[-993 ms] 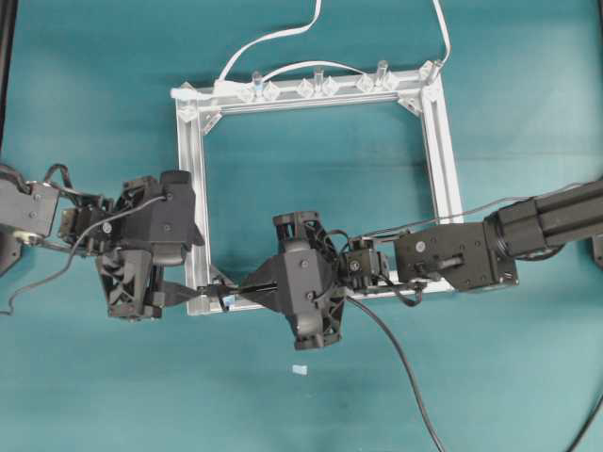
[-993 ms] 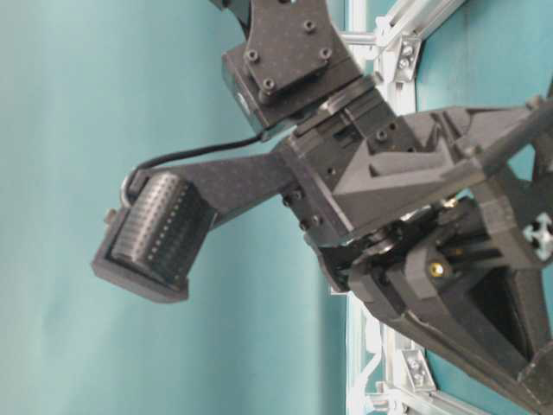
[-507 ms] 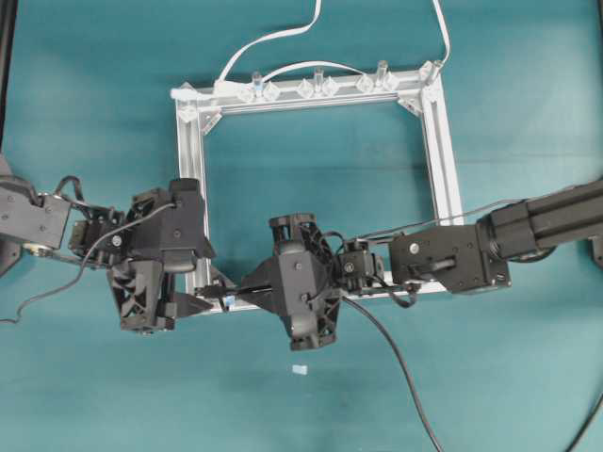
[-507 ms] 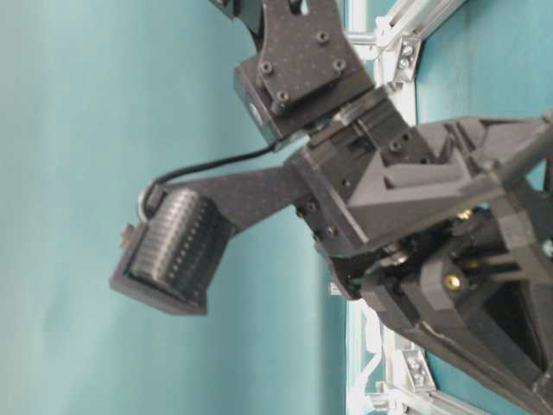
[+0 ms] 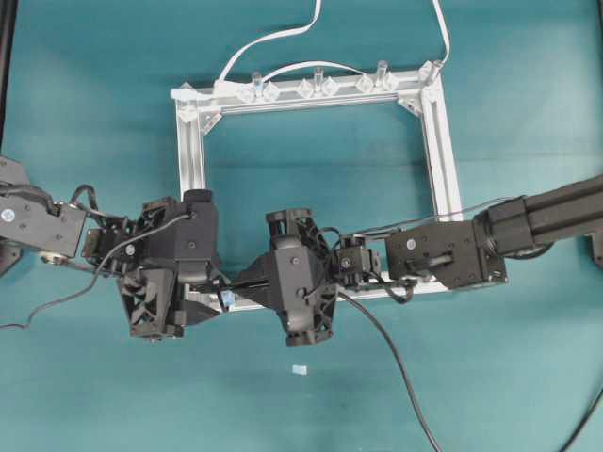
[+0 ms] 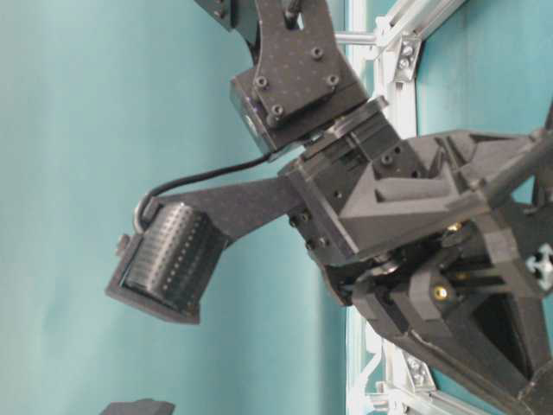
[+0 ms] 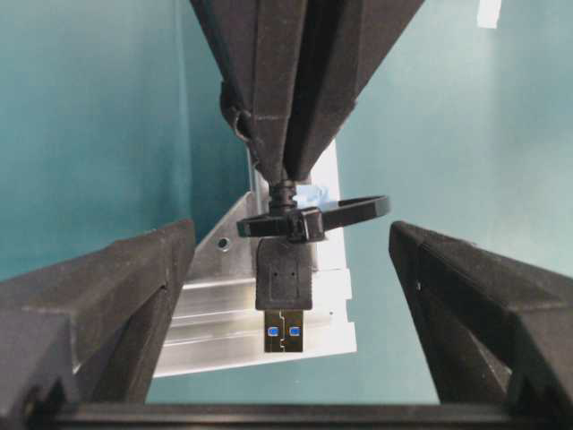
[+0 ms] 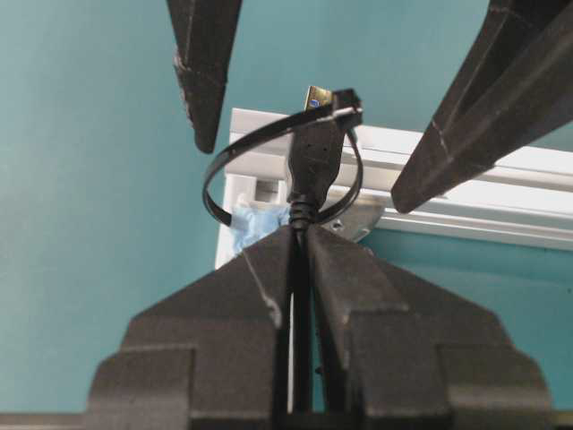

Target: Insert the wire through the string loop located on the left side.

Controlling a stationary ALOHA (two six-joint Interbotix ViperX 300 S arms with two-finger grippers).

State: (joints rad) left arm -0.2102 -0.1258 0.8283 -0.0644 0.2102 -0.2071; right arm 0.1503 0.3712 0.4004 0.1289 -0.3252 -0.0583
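Note:
The cable tie loop goes around the plug's rear end, so my left gripper will next grab the plug by its black housing [image 7: 284, 285] beside the metal tip.
The wire [image 5: 396, 358] is a thin black cable ending in a USB plug [image 7: 285, 287] with blue inside. My right gripper [image 8: 300, 235] is shut on the wire just behind the plug. The plug pokes through the cable tie loop [image 8: 224, 170], a thin black ring at the near left corner of the silver frame [image 5: 193, 160]. In the left wrist view the cable tie loop [image 7: 358, 210] circles the plug's rear end. My left gripper [image 7: 288, 260] is open, one finger on each side of the plug and clear of it. From overhead, both grippers meet at that corner [image 5: 226, 297].
White cables [image 5: 273, 38] run off the frame's far rail, which carries several clear clips [image 5: 316, 85]. Blue tape [image 8: 255, 219] marks the corner by the loop. A small white scrap [image 5: 300, 370] lies on the teal table near the right gripper.
My left arm has moved right toward the frame's near left corner, and its open fingers now flank the plug. The right gripper has crept slightly left, still holding the wire.

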